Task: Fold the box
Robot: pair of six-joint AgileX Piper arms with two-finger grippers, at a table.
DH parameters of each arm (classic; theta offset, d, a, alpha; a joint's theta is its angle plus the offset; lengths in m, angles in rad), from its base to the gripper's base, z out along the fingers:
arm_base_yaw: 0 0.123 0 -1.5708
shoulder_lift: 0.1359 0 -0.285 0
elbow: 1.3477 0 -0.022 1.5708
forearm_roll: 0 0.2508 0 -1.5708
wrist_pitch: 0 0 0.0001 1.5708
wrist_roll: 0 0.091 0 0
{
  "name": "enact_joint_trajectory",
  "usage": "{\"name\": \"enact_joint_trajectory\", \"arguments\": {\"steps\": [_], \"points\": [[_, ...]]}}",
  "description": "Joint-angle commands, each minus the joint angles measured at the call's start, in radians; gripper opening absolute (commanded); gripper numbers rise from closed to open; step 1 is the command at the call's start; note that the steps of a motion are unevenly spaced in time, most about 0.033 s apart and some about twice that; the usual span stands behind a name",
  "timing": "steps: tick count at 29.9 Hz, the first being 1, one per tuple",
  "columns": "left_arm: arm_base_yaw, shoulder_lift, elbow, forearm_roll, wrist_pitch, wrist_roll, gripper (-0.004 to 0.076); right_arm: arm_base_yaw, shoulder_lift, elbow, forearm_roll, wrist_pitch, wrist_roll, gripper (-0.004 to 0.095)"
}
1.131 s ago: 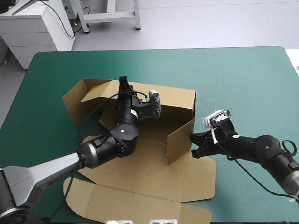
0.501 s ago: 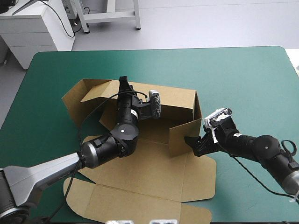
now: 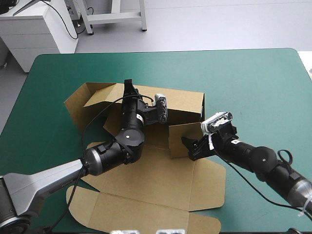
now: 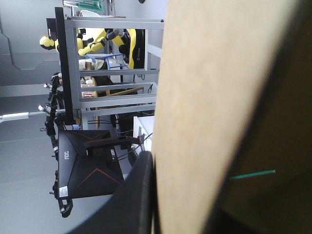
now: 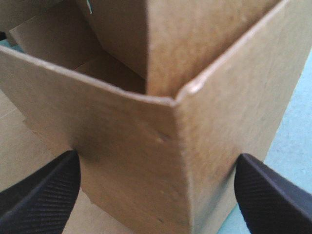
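Note:
I need to grab the raised board flap (image 3: 181, 139) by its folded corner (image 3: 201, 130) with my right gripper next. This is to keep the box's side standing for folding.
The brown box (image 3: 161, 180) lies partly raised in the middle of the table. Its far wall (image 3: 180, 105) stands upright, and my left gripper (image 3: 128, 87) is shut on that wall's top edge. In the left wrist view the wall (image 4: 209, 97) fills the space beside one black finger (image 4: 141, 195). My right gripper (image 3: 190, 146) stands open against the right side flap (image 3: 183, 136), which is turned inward. In the right wrist view a folded corner of the box (image 5: 175, 102) sits between the spread fingers (image 5: 44, 195).
The lid panel (image 3: 141, 209) lies flat toward the table's near edge. A left side flap (image 3: 80, 102) leans outward. Bare teal-green cover (image 3: 253, 83) stretches to the right and along the far side.
My right gripper has stayed open and moved left, swinging the right side flap inward toward the far wall. The left arm has not moved.

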Motion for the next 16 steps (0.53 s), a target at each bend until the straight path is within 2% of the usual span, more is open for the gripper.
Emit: {"name": "enact_joint_trajectory", "arguments": {"steps": [1, 8, 13, 15, 16], "points": [[-0.002, -0.041, -0.03, 0.048, 0.005, -0.019, -0.0006, 0.107, 0.005, -0.022, 0.057, -0.228, 0.016, 0.0786], [-0.002, -0.041, -0.03, 0.048, 0.002, -0.019, -0.0006, 0.197, 0.114, -0.022, 0.126, -0.373, 0.016, 0.078], [-0.002, -0.041, -0.03, 0.048, 0.001, -0.019, -0.0006, 0.209, 0.181, -0.031, 0.141, -0.448, 0.034, 0.0757], [-0.002, -0.041, -0.03, 0.048, 0.0, -0.019, -0.0006, 0.209, 0.181, -0.033, 0.141, -0.465, 0.05, 0.0715], [-0.002, -0.041, -0.03, 0.048, -0.002, -0.019, -0.0006, 0.209, 0.179, -0.037, 0.141, -0.476, 0.058, 0.0651]]}}
